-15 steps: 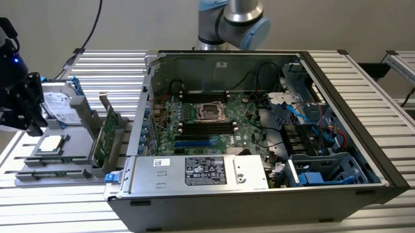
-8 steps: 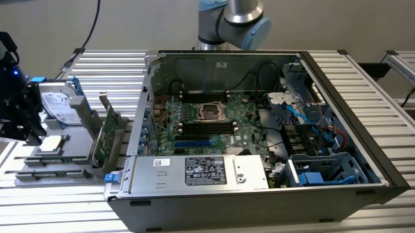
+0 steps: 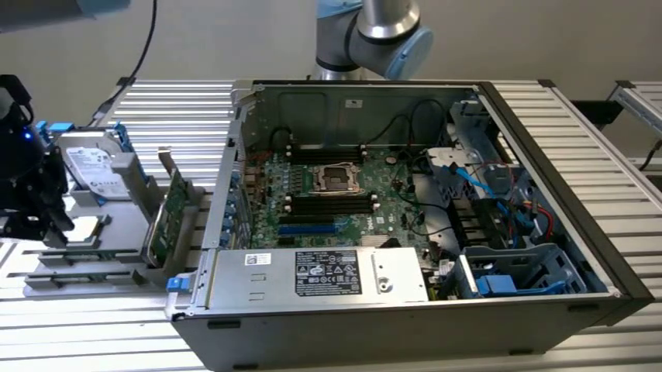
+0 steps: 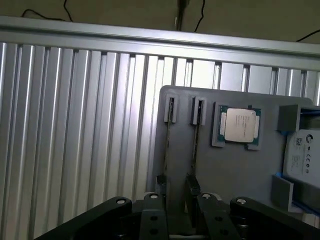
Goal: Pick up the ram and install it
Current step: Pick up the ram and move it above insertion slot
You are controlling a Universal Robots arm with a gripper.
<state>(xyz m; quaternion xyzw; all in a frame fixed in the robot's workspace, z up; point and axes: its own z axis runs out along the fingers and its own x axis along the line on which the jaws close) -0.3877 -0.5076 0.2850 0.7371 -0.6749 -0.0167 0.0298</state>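
Observation:
I will next grab the ram stick with my gripper by its long upper edge (image 3: 87, 274) between the grey slots, because the slots enclose both ends of the stick.
Two ram sticks stand on edge in the slots of a grey holder (image 4: 235, 175), one (image 4: 167, 145) beside the other (image 4: 194, 145); each shows as a thin dark line. My gripper (image 4: 176, 189) hangs just above their near ends, open, with one fingertip (image 4: 161, 181) by the first stick and the other fingertip by the second. Nothing is held. In the exterior view the black gripper (image 3: 26, 205) hovers over the holder's end at that view's left. The open computer case (image 3: 538, 194) shows its green motherboard (image 3: 300, 167) with black ram slots (image 3: 329, 206).
On the holder lie a processor chip (image 4: 240, 125) and a silver hard drive (image 4: 303, 155). A hard drive (image 3: 91, 167) and a large green card with a bracket (image 3: 166, 209) stand between gripper and case. Ribbed metal table (image 4: 75, 125) surrounds everything.

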